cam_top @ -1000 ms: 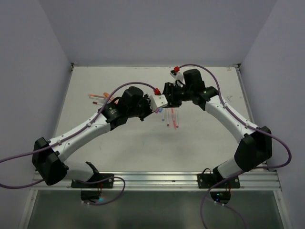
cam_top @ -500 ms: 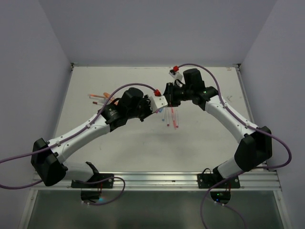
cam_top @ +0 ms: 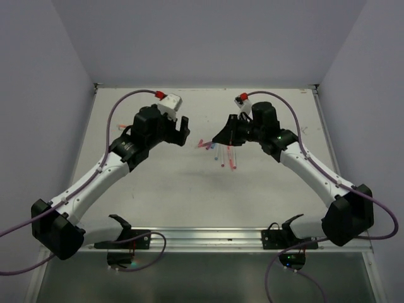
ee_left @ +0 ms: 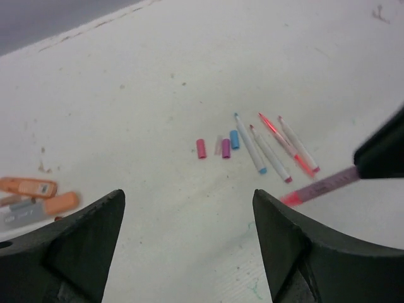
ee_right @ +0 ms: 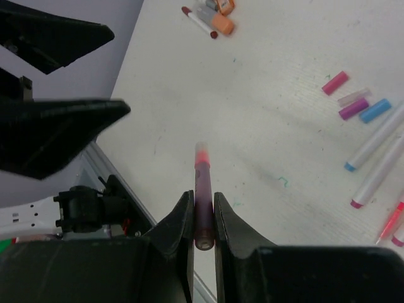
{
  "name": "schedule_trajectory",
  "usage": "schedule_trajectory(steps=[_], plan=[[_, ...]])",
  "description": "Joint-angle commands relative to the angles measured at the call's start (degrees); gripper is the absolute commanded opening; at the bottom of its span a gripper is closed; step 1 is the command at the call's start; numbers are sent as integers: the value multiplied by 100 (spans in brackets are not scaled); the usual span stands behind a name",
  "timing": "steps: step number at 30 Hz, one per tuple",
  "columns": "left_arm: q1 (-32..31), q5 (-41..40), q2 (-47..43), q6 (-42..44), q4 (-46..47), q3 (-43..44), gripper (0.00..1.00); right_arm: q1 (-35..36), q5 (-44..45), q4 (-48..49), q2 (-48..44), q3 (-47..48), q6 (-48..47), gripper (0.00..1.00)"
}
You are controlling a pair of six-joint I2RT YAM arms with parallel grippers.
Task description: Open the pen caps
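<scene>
The cap needs to open, so the left gripper will reach the pen and grab its loose pink-red end (cam_top: 201, 145) (ee_left: 293, 198). The body of the pen is left to the right gripper.
My right gripper (ee_right: 202, 199) is shut on a thin pen (ee_right: 202, 189) with a purplish barrel and a pink-red end, held above the table; the same pen (ee_left: 322, 186) juts in at the right of the left wrist view. My left gripper (ee_left: 187, 196) stands wide open with nothing between its fingers, up and to the left of the right gripper (cam_top: 226, 134). Loose pen caps lie on the table: pink (ee_left: 201, 148), purple (ee_left: 226, 148), blue (ee_left: 234, 139). Beside them lie several pale-barrelled pens (ee_left: 270, 154).
Two orange markers (ee_left: 28, 187) and a red-ended pen (ee_right: 199, 21) lie at the table's left. The loose pens (cam_top: 224, 154) sit mid-table between the arms. The metal rail (cam_top: 202, 237) runs along the near edge.
The left gripper has opened, let go of the pen and swung back to the left. The right gripper has shut on the pen and now holds it alone.
</scene>
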Motion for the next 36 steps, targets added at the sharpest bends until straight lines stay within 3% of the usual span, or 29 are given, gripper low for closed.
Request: schedule_trajectory(steps=[1,5,8,14,23,36], plan=[[337,-587,-306,-2267,152,-52,85,-2,638,1307,-561,-344,22,0],[337,-852,-421,-4750,-332,-226,81,85,998,2443,-842,-1073,154,0],[337,-642,-526,-6062,-202,-481,71,304,1367,3260,-1001,-1504,23,0],[337,-413,-544,-7673,299,-684,63,815,2219,4755,-1291,-2234,-180,0],[328,-369,-421,-8835,985,-913,61,1132,2590,5855,-1168,-2560,-171,0],[328,-711,-298,-9135,1109,-693,53,1413,2590,6083,-931,-2489,-356,0]])
